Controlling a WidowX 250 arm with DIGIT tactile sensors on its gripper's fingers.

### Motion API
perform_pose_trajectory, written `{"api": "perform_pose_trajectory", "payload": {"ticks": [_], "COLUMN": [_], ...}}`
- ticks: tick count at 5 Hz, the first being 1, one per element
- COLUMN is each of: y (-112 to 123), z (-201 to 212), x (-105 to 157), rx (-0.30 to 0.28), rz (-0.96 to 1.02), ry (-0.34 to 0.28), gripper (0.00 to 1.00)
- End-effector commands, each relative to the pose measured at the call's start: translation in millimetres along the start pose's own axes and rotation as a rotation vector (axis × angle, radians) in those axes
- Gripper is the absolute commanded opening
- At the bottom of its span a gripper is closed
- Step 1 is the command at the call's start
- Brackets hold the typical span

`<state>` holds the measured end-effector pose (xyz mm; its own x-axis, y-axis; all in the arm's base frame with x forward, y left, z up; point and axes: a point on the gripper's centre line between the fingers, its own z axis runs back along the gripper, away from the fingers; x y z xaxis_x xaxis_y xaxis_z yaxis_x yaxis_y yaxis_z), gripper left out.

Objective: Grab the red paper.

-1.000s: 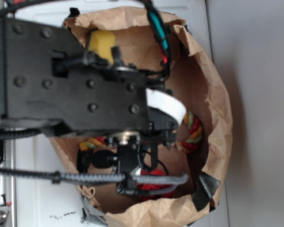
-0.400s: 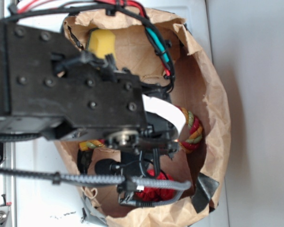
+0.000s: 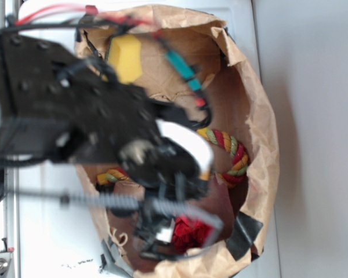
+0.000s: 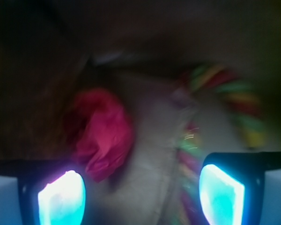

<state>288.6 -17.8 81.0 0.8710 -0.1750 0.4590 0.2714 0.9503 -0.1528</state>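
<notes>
The robot's gripper should next take the red paper out of the brown paper bag, picking the paper up by its crumpled body (image 3: 191, 233).
The red paper (image 3: 188, 231) is a small crumpled wad on the floor of the brown paper bag (image 3: 261, 121), near its front. In the wrist view the red paper (image 4: 103, 133) lies ahead of my left finger, not between the fingers. My gripper (image 4: 141, 194) is open, with two glowing cyan pads (image 4: 62, 199) wide apart and nothing between them. In the exterior view the black arm hangs over the bag and my gripper (image 3: 162, 234) sits just left of the wad, blurred and partly hidden by cables.
A red, yellow and green braided rope (image 3: 229, 153) curls at the bag's right; the rope (image 4: 225, 93) also shows in the wrist view. A yellow sponge (image 3: 124, 58) lies at the bag's back. The bag's crumpled walls stand all round the gripper.
The arm has swung and tilted, moving left and lower in the frame. More of the rope and the red paper now shows. The gripper has stayed near the wad.
</notes>
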Motion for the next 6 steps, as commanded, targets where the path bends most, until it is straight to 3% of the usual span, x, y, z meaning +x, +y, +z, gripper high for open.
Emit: {"api": "perform_pose_trajectory", "payload": {"ticks": [1, 2, 4, 6], "y": [-13, -19, -37, -63], "z": [-2, 1, -5, -10], "x": [18, 26, 46, 47], "rx": [0.057, -0.013, -0.05, -0.128], "rz": [-0.114, -0.138, -0.157, -0.229], "ry": [-0.076, -0.077, -0.056, -0.042], "gripper": [1.0, 1.0, 1.0, 1.0]}}
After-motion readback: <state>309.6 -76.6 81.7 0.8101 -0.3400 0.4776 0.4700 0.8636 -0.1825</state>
